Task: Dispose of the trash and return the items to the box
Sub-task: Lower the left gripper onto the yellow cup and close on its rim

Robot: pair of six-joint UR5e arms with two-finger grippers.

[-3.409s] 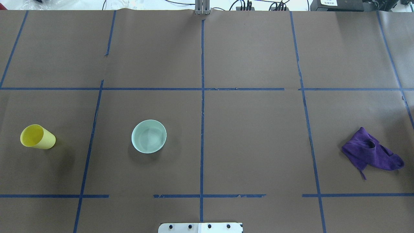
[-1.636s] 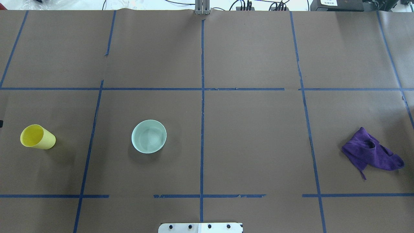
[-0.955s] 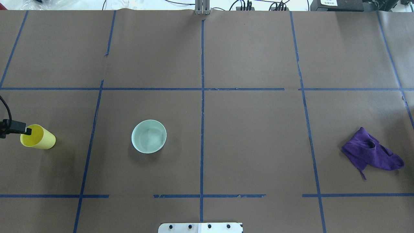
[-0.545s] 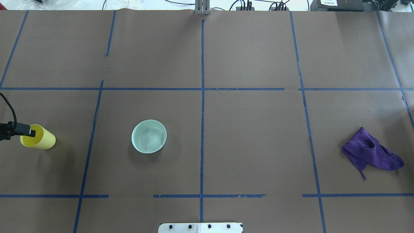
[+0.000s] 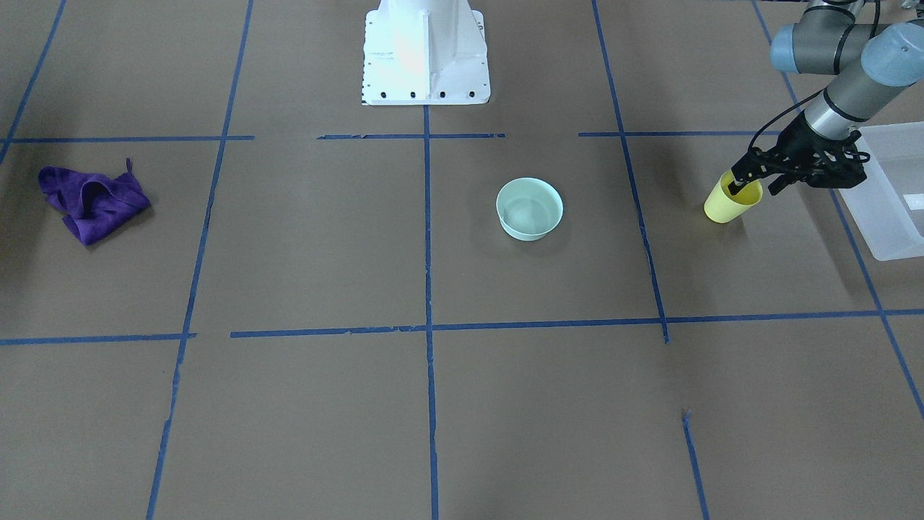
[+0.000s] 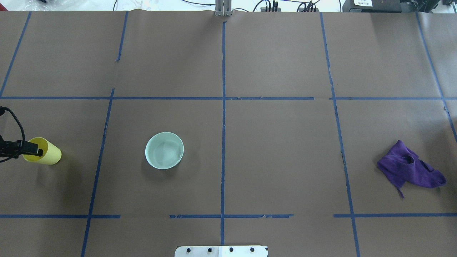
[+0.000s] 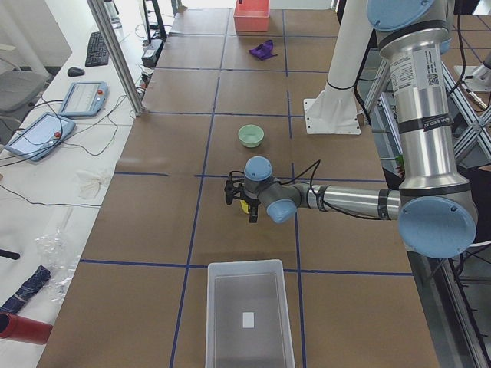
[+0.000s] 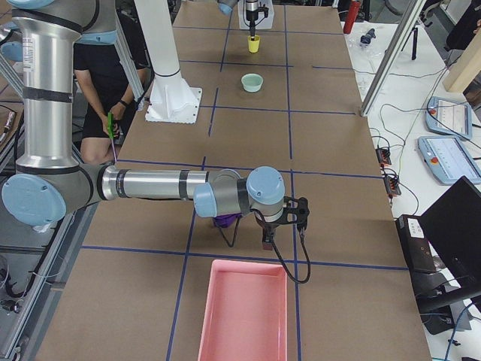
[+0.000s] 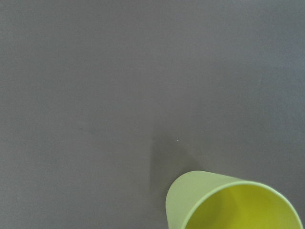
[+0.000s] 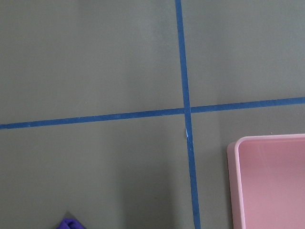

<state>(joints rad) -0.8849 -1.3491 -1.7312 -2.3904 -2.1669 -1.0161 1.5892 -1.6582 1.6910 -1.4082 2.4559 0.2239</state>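
Observation:
The yellow cup needs to go back to the box, so my left gripper will next grab it by its rim.
The yellow cup stands upright at the table's left end, also seen from above and filling a corner of the left wrist view. My left gripper is open at its rim, one finger dipped inside the mouth and the other outside on the box side. The mint-green bowl sits alone nearer the middle. The translucent box lies just beyond the cup. My right gripper hovers by a pink tray, open. No thing shows clearly as trash.
A crumpled purple cloth lies at the table's right end, next to the right arm. The pink tray sits at that end's edge. The robot's white base is at the near middle edge. Blue tape lines grid the brown table.
My left gripper came in from the left edge and moved right until one finger entered the cup's mouth. Cup, bowl and cloth have not moved.

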